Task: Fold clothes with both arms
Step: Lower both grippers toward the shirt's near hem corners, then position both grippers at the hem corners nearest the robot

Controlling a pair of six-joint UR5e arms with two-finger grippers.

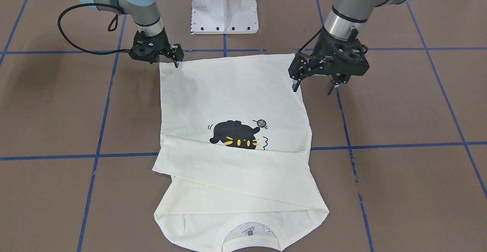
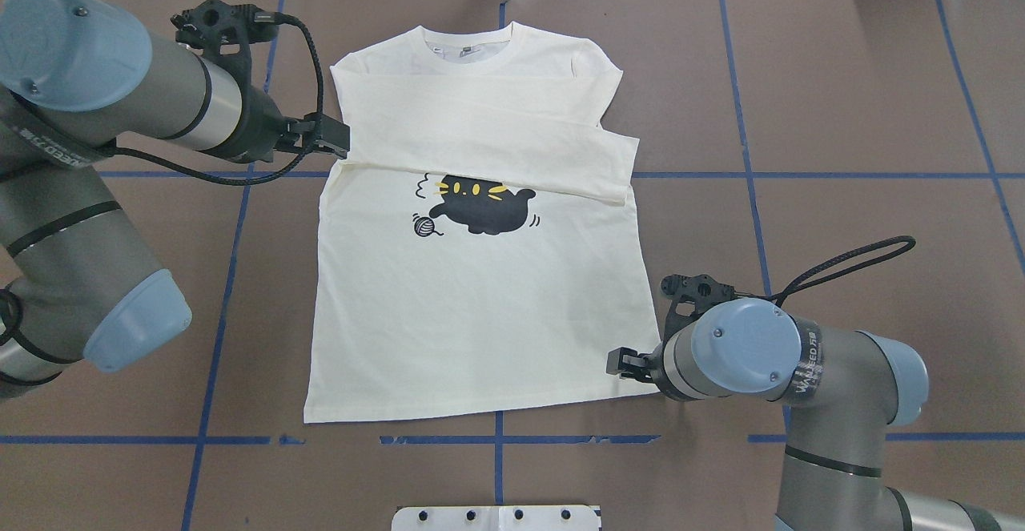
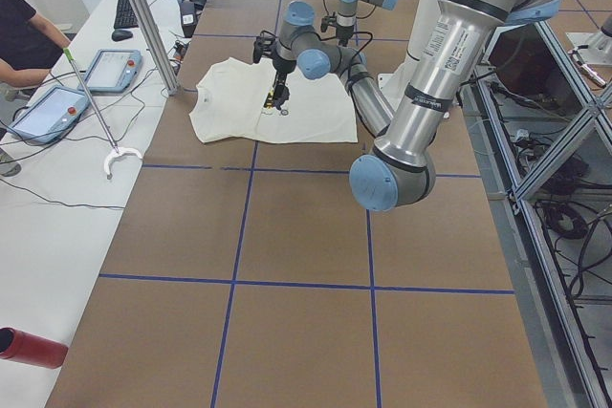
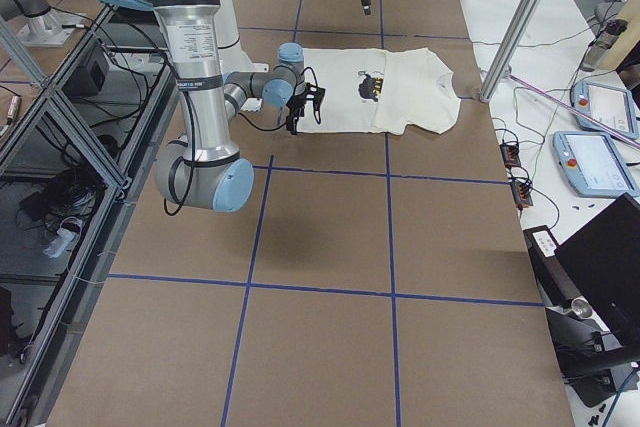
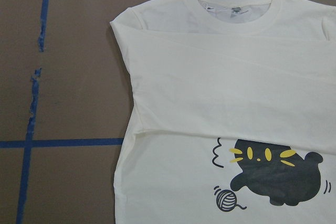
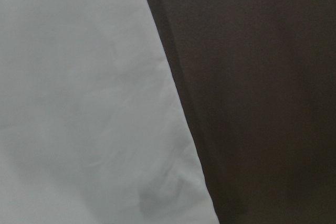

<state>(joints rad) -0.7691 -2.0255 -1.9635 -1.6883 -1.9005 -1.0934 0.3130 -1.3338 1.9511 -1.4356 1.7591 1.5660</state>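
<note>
The shirt's lower half should be folded over the cat print [image 1: 235,134], so my right gripper should next grab the shirt by its hem corner [image 1: 163,65].
The cream-white shirt [image 2: 480,299] lies flat, print side up, collar far from the robot and hem near it. Both sleeves are folded across the chest as a band [image 2: 480,146] that covers the top of the black cat print [image 2: 480,203]. No red lettering shows. My left gripper [image 1: 313,87] is open and empty, raised high over the shirt's left side edge by the sleeve fold [image 2: 335,138]; its wrist view looks down on the collar and cat [image 5: 273,174]. My right gripper [image 1: 177,62] is low at the hem's right corner [image 2: 615,363], jaws apart; its wrist view shows the shirt edge [image 6: 79,103] close up.
The white pedestal base [image 1: 224,8] stands just behind the hem. Blue tape lines [image 2: 496,439] cross the brown table. In the exterior left view a white side table with tablets [image 3: 57,102], a metal post [image 3: 143,16] and a red cylinder [image 3: 29,346] lie beyond the collar end.
</note>
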